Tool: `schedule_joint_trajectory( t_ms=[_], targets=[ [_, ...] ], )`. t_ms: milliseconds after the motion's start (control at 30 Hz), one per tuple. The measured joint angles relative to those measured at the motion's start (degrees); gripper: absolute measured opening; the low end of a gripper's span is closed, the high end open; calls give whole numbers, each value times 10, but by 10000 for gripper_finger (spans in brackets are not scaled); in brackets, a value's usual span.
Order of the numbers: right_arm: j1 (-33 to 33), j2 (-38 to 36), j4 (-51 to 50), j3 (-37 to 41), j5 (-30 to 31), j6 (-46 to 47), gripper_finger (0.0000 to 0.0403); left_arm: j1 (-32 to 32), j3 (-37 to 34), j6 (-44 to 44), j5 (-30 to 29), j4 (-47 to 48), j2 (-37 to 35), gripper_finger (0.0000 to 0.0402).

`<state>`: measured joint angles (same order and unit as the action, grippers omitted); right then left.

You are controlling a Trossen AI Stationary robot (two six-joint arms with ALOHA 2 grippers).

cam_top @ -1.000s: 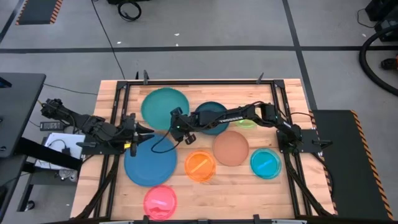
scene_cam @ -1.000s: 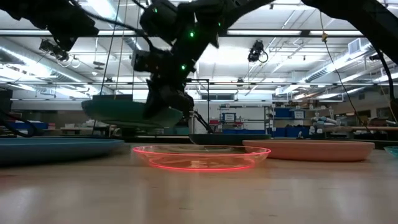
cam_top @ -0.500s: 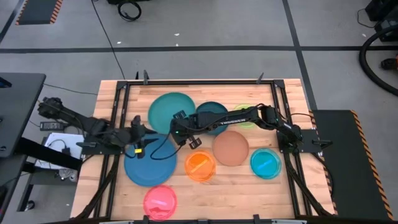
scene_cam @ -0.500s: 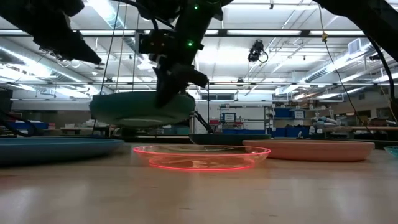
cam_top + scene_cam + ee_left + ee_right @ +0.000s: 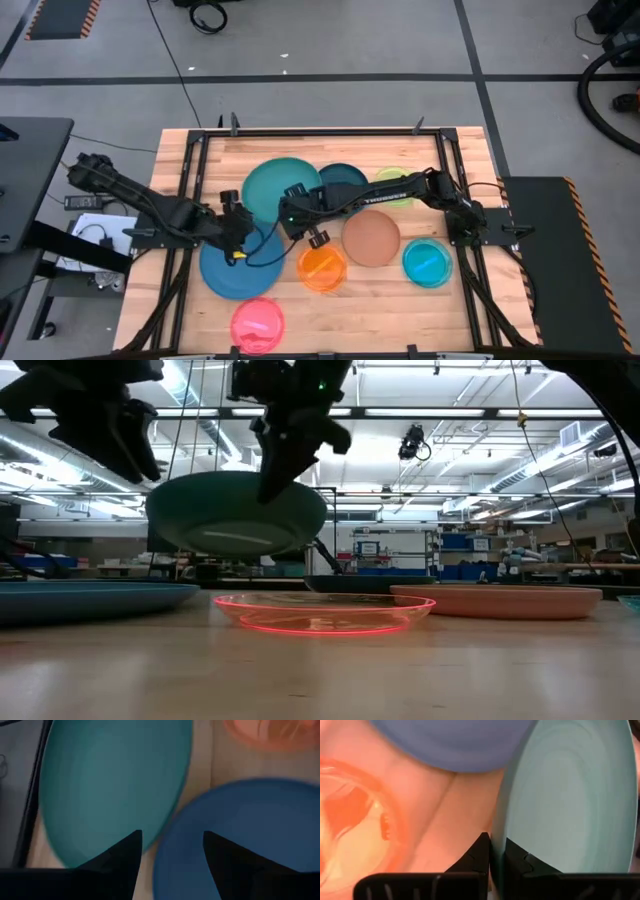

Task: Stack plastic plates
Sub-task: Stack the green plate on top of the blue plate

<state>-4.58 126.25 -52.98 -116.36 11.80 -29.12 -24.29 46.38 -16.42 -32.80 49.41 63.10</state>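
Observation:
The large teal plate will be stacked with the blue plate [image 5: 238, 265], so my left gripper will grab it by its rim [image 5: 256, 214] next.
My right gripper [image 5: 296, 212] [image 5: 498, 854] is shut on the large teal plate [image 5: 280, 188] [image 5: 236, 515], which hangs in the air over the table's back left part. My left gripper [image 5: 245, 228] [image 5: 172, 851] is open, hovering above the far edge of the large blue plate [image 5: 238, 265] [image 5: 245, 840] that lies flat on the table, just beside the teal plate's [image 5: 110, 785] near-left rim. In the low view the left gripper [image 5: 112, 422] shows up and left of the raised plate. My right gripper pinches the teal plate's near rim [image 5: 498, 837] between its two fingers [image 5: 481, 852], reaching in from the table's right and slanting down. The plate is lifted clear of the table and sits slightly tilted in the low view, its underside [image 5: 235, 540] showing.
A dark teal plate [image 5: 348, 182] and a green plate [image 5: 397, 180] lie behind the right arm. Tan [image 5: 372, 238], orange [image 5: 322, 267] and cyan [image 5: 428, 262] plates lie to the near right, and a pink plate [image 5: 258, 323] [image 5: 325, 610] sits at the near edge.
The right gripper has carried the teal plate up and toward the near-right, so it now stands higher above the table and overlaps the dark teal plate. The left gripper has moved right, toward the teal plate, over the blue plate's far edge.

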Motion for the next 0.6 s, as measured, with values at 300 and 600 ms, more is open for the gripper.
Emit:
schedule_joint_trajectory(
  t_ms=[300,600],
  targets=[
    [-19,-5,20,0,-15,-5,31,4,74,30,31,38,103,219],
    [-28,-13,23,1,-9,11,32,24,77,35,31,81,143,197]
  ],
)
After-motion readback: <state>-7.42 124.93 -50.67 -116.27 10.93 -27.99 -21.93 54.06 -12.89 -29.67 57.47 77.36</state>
